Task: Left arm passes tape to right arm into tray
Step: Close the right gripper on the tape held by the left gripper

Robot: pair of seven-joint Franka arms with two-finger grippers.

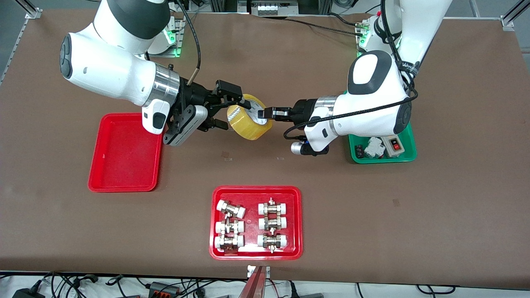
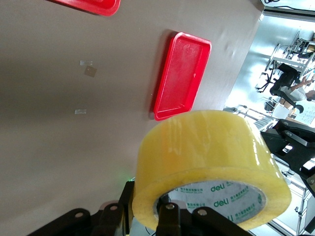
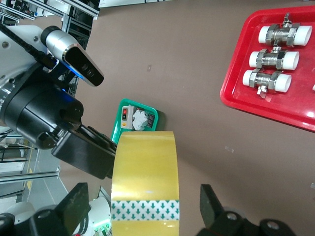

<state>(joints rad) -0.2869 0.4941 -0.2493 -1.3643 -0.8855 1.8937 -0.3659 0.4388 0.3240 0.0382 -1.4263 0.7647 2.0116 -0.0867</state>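
Note:
I need to grip the roll by its patterned strip (image 1: pixel 234 114) with my right gripper next. Then I can lay it in the plain red tray (image 1: pixel 124 153).
The tape (image 1: pixel 249 123), a yellow roll with a white core, hangs in the air over the table between the plain red tray (image 1: pixel 124 153) and the green tray. My left gripper (image 1: pixel 263 113) is shut on the roll's wall, one finger in the core and one outside. In the left wrist view (image 2: pixel 145 212) the tape (image 2: pixel 211 162) fills the foreground and the tray (image 2: pixel 182 73) lies below. My right gripper (image 1: pixel 233 113) is open, its fingers either side of the roll without touching. It also shows in the right wrist view (image 3: pixel 142 209), where the tape (image 3: pixel 143 172) sits between the fingers.
A red tray of pipe fittings (image 1: pixel 256 252) lies near the front camera, also in the right wrist view (image 3: pixel 236 93). A green tray (image 1: pixel 408 153) with small electrical parts lies under the left arm, also in the right wrist view (image 3: pixel 118 125).

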